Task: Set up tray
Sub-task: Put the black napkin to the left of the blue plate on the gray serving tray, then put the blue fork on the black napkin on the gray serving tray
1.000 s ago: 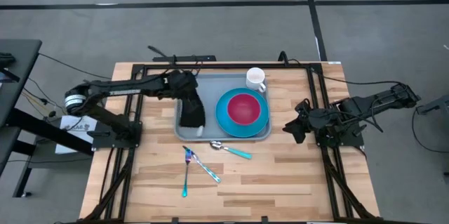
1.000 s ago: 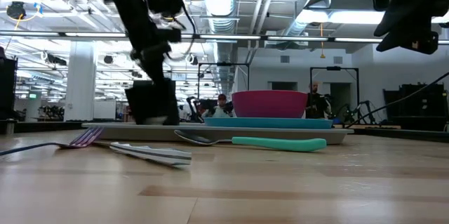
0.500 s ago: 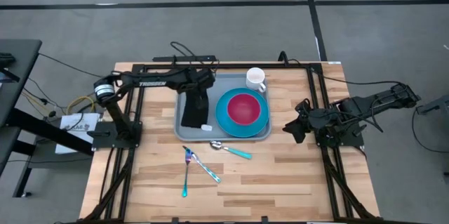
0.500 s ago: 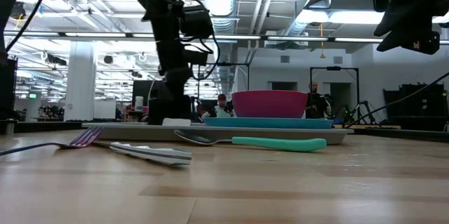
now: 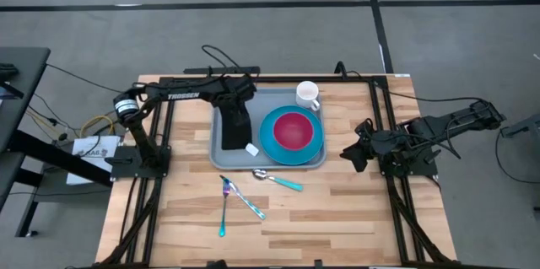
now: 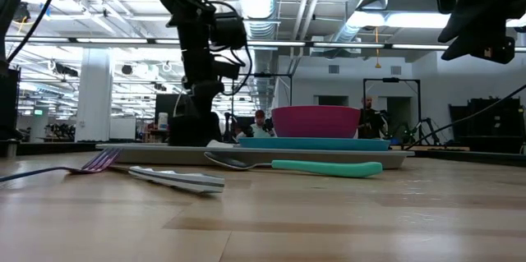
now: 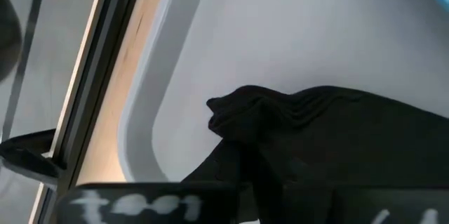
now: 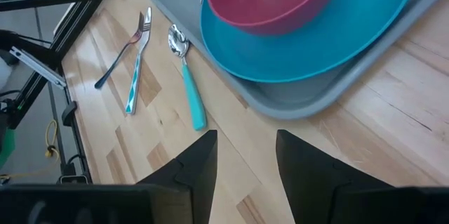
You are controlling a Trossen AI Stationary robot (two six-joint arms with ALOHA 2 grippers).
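My left gripper is ready to open, and it needs to: the black napkin's bunched end is inside the tray's far rim.
The grey-blue tray (image 5: 214, 134) lies in the middle of the table. It carries a blue plate (image 5: 314, 147) with a pink bowl (image 5: 293, 130), and a white mug (image 5: 308, 94) stands at its far right corner. A black napkin (image 5: 234, 132) with a white tag lies along the tray's left part. My left gripper (image 5: 229, 104) stands over the napkin's far end, shut on it. A teal-handled spoon (image 5: 278, 180), a fork (image 5: 224, 206) and a knife (image 5: 251, 207) lie on the wood near the tray. My right gripper (image 8: 245, 164) is open and hovers right of the tray. My left gripper comes from above, pointing down, at the napkin's bunched far end (image 7: 238, 112). The dark fingers cannot be made out against the dark cloth, so the kind of hold is hidden. The rest of the napkin (image 6: 191, 126) lies flat on the tray (image 7: 295, 34).
Black frame rails run along the table's left, right and far sides. Bare wood lies near the cutlery and between the tray and my right arm. People and machines show in the room behind the table.
My left gripper has carried the napkin's far end a little toward the table's right and down. The napkin hung upright with its lower end on the tray; it now lies stretched along the tray's left part.
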